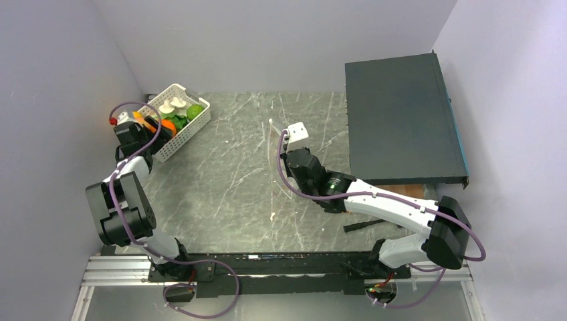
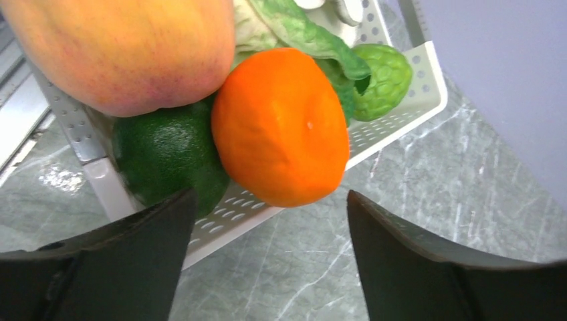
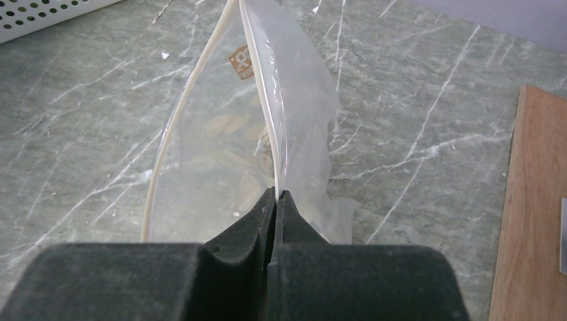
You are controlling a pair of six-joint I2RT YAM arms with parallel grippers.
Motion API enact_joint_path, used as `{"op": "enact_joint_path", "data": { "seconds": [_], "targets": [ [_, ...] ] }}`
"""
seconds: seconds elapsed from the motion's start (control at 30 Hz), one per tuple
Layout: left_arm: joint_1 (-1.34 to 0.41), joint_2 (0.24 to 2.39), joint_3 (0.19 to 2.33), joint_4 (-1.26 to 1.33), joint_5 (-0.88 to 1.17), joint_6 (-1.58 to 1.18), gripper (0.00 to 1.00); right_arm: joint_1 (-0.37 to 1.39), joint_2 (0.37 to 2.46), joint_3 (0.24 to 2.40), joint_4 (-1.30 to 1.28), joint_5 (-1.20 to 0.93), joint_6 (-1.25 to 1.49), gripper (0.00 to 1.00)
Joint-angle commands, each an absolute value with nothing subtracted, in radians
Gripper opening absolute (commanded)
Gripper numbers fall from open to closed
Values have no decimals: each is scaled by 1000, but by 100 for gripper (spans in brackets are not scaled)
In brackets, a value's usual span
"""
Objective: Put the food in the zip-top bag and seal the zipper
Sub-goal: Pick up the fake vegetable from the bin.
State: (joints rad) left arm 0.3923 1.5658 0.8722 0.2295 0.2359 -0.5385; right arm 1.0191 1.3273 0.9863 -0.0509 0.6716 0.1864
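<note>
My left gripper grabs the orange bell pepper by its near edge [image 1: 171, 129] [image 2: 292, 179] next, so the pepper's bulk stays ahead to enter the zip-top bag's opening first.
The food lies in a white slotted basket [image 1: 189, 129]. In the left wrist view an orange bell pepper sits in front, with a big red-orange fruit [image 2: 127, 47], a dark green round fruit [image 2: 167, 154], lettuce [image 2: 301, 33] and a bumpy light green fruit [image 2: 381, 80] around it. My left gripper [image 2: 267, 200] is open and empty at the basket's near wall [image 2: 394, 130], its jaws on either side of the bell pepper; it also shows in the top view [image 1: 144, 127]. My right gripper [image 3: 275, 194] is shut on the rim of the clear zip-top bag [image 3: 220, 154] and holds it upright. The zipper [image 3: 261, 73] is parted and the mouth gapes.
A dark flat box [image 1: 401, 120] fills the back right of the table, with a wooden board [image 3: 535, 200] at its near edge. The basket stands against the left wall. The bag [image 1: 275, 157] is held mid-table.
</note>
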Motion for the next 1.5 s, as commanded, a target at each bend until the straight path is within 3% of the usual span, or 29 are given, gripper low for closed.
{"op": "enact_joint_path", "data": {
  "seconds": [0.0, 0.27, 0.63, 0.87, 1.03, 1.2, 1.47],
  "targets": [
    [397, 1532, 916, 205, 159, -489, 92, 1021, 1295, 982, -5, 681, 181, 0],
    [397, 1642, 1044, 176, 258, -503, 87, 1021, 1292, 978, -9, 681, 183, 0],
    [396, 1651, 1048, 190, 335, -523, 53, 1020, 1343, 996, -11, 705, 173, 0],
    [397, 1629, 1045, 179, 334, -518, 40, 1020, 1349, 992, -5, 704, 174, 0],
    [397, 1624, 1034, 189, 334, -514, 41, 1020, 1358, 997, -5, 701, 173, 0],
    [397, 1618, 1047, 167, 341, -511, 34, 1020, 1353, 993, -5, 698, 175, 0],
    [392, 1453, 1018, 114, 338, -496, 33, 1021, 1350, 996, -5, 690, 176, 0]
  ]
}}
